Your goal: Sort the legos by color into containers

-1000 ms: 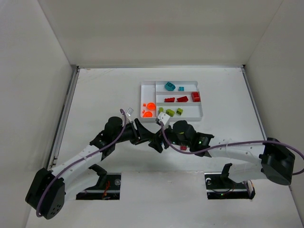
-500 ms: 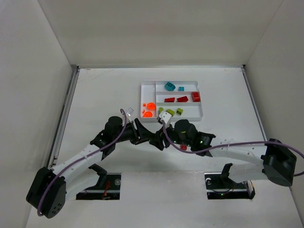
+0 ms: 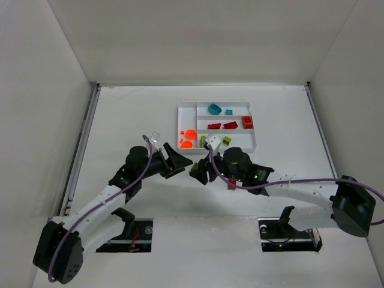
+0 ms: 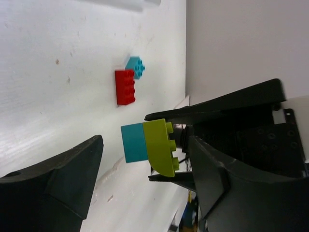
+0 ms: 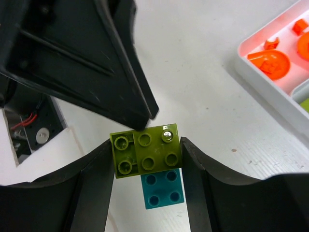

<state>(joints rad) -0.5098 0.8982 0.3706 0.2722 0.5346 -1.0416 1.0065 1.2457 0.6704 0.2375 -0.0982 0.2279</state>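
Note:
Next, my left gripper grabs the stuck teal brick by its sides and leaves the lime green brick free for its own color slot.
My right gripper is shut on a lime green brick with a teal brick stuck under it, held above the table. In the top view it is just in front of the white tray. My left gripper is open. The joined green and teal bricks sit just beyond its fingertips. In the top view the left gripper points at the right one. A red brick and a teal piece lie on the table.
The tray holds teal pieces in the far slot, red ones in the middle slot, lime ones in the near slot and orange ones in the side section. The red brick lies beside my right wrist.
My left arm has drawn back to the left, away from the right gripper. My right gripper has moved slightly toward the tray with the bricks in it.

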